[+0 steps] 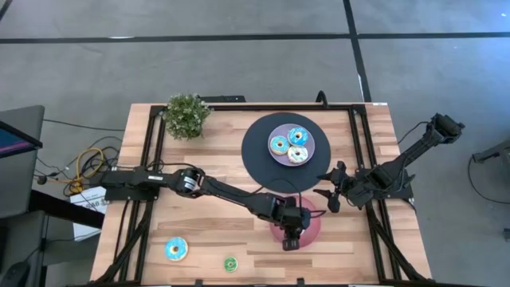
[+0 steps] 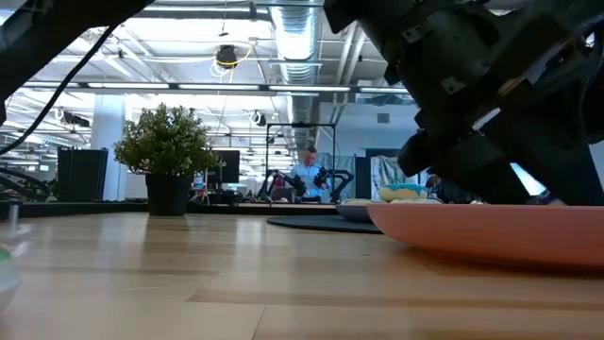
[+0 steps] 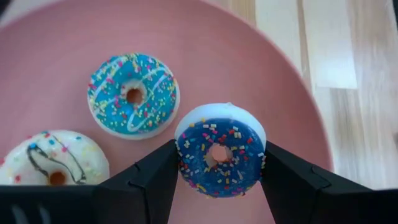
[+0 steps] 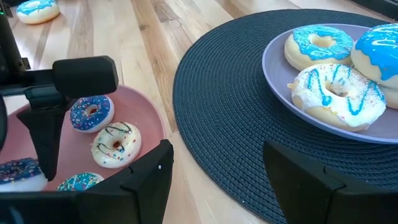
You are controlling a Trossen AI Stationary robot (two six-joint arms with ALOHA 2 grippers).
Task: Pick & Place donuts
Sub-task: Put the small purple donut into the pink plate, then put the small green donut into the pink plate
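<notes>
I should open my left gripper now. The dark blue donut (image 3: 221, 152) is low inside the pink plate's rim (image 3: 281, 68), so the donut would lie there.
My left gripper (image 1: 292, 239) hangs over the pink plate (image 1: 315, 227) and is shut on a dark blue sprinkled donut (image 3: 219, 155). A teal donut (image 3: 132, 94) and a white donut with dark drizzle (image 3: 53, 165) lie flat on that plate. Two donuts with blue icing (image 4: 336, 87) and a white one with blue drizzle sit on the lavender plate (image 1: 291, 145). A large blue donut (image 1: 177, 249) and a small green one (image 1: 230, 264) lie on the table near its near edge. My right gripper (image 1: 329, 191) hovers open beside the black disc (image 1: 259, 147), touching nothing. My left gripper pinches the dark blue donut by its outer rim (image 3: 183, 163), one finger on each side of the ring, coming from above and pointing down. The donut lies nearly flat between the fingers over the pink plate (image 3: 286, 93); whether it rests on the plate I cannot tell.
A potted plant (image 1: 187, 115) stands at the far left of the table. The black disc carries the lavender plate at the table's far middle. The large blue donut and the small green one lie between the left arm and the near edge. A person sits far off in the room (image 2: 307, 170).
</notes>
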